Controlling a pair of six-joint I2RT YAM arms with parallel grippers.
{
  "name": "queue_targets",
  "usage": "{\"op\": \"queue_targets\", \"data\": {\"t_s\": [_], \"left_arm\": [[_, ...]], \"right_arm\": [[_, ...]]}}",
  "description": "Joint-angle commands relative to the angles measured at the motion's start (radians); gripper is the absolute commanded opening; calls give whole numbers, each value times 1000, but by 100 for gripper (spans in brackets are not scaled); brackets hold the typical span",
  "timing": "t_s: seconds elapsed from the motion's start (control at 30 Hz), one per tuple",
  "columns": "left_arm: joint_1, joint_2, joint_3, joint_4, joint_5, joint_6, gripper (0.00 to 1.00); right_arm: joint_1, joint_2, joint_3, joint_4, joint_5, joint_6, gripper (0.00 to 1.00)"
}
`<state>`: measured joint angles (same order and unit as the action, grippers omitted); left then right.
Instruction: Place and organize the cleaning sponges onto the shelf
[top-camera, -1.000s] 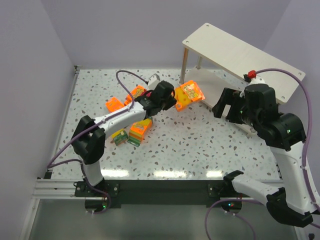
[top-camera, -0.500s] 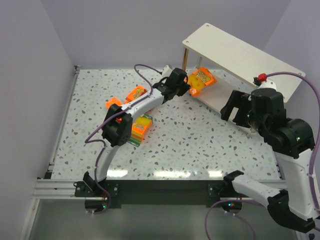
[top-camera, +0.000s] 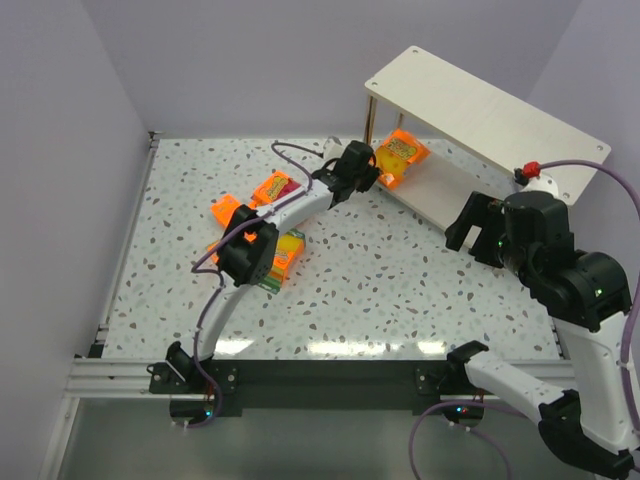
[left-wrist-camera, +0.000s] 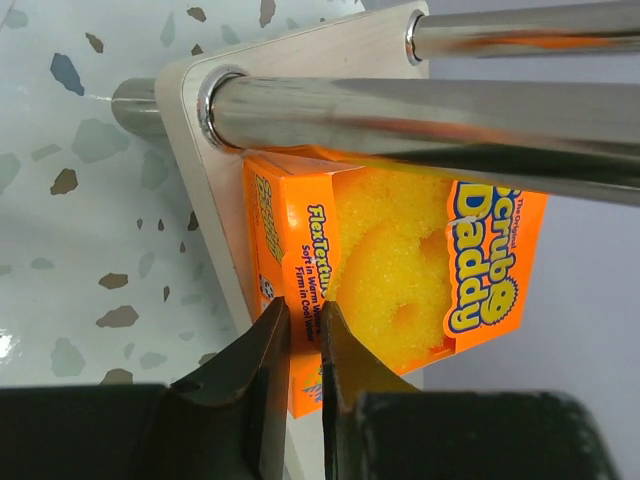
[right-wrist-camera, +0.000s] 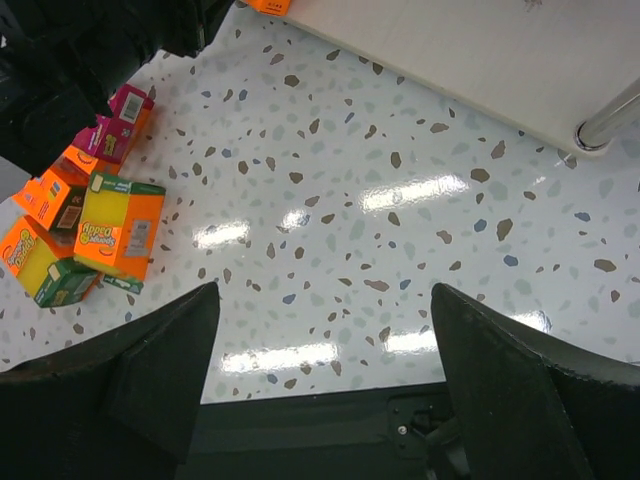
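I should let go of the pack with my left gripper now. The flat lower board is below, so the pack would rest on the end of that board if I opened.
My left gripper (top-camera: 372, 172) is shut on the edge of an orange Scrub Daddy sponge pack (top-camera: 402, 153), holding it at the left end of the shelf's (top-camera: 480, 108) lower board, under the top board. In the left wrist view the gripper (left-wrist-camera: 305, 320) pinches the pack's (left-wrist-camera: 400, 260) orange side flap, beside the shelf's metal legs (left-wrist-camera: 420, 110). Several other sponge packs lie on the table at the left: a thick orange and yellow one (top-camera: 287, 252), a flat orange one (top-camera: 228, 208) and an orange and pink one (top-camera: 272, 186). My right gripper (top-camera: 478, 228) is open and empty, above the table in front of the shelf.
The right wrist view shows the speckled table (right-wrist-camera: 350, 200), the shelf's lower board (right-wrist-camera: 470, 50) with a metal leg (right-wrist-camera: 610, 125), and the pile of packs (right-wrist-camera: 110, 225) at the left. Grey walls close the table's left and far sides.
My left arm has carried the orange pack down and a little to the right, into the shelf's left end, under the top board. My right arm has drawn back to the right.
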<state>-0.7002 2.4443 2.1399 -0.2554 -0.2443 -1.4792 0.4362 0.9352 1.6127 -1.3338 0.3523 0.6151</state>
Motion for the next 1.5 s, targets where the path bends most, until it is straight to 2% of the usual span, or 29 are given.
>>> {"op": "queue_targets", "data": {"t_s": [0.0, 0.4, 0.57, 0.77, 1.1, 1.23, 1.37, 1.4, 1.47], "left_arm": [[8, 9, 52, 48, -38, -66, 10], [4, 7, 40, 54, -52, -110, 17], [4, 5, 25, 65, -38, -109, 24], [-5, -2, 22, 82, -44, -101, 39], [-22, -62, -31, 173, -16, -76, 45], [-27, -212, -175, 225, 3, 20, 52], [-28, -437, -456, 242, 2, 245, 59], [-28, -537, -509, 242, -12, 287, 62], [-27, -634, -642, 194, -45, 396, 68]], "right_arm": [[-4, -6, 0, -1, 31, 28, 89], [-4, 2, -11, 1, 20, 23, 89], [-4, 2, -11, 2, 17, 18, 90], [-2, -4, -20, 2, 14, 17, 90], [-4, -9, -19, -1, 10, 9, 91], [-4, -9, -20, 2, 8, 5, 91], [-4, -13, -51, 25, -22, -8, 91], [-4, -19, -74, 45, -32, -12, 91], [-4, -19, -100, 67, -61, -24, 91]]}}
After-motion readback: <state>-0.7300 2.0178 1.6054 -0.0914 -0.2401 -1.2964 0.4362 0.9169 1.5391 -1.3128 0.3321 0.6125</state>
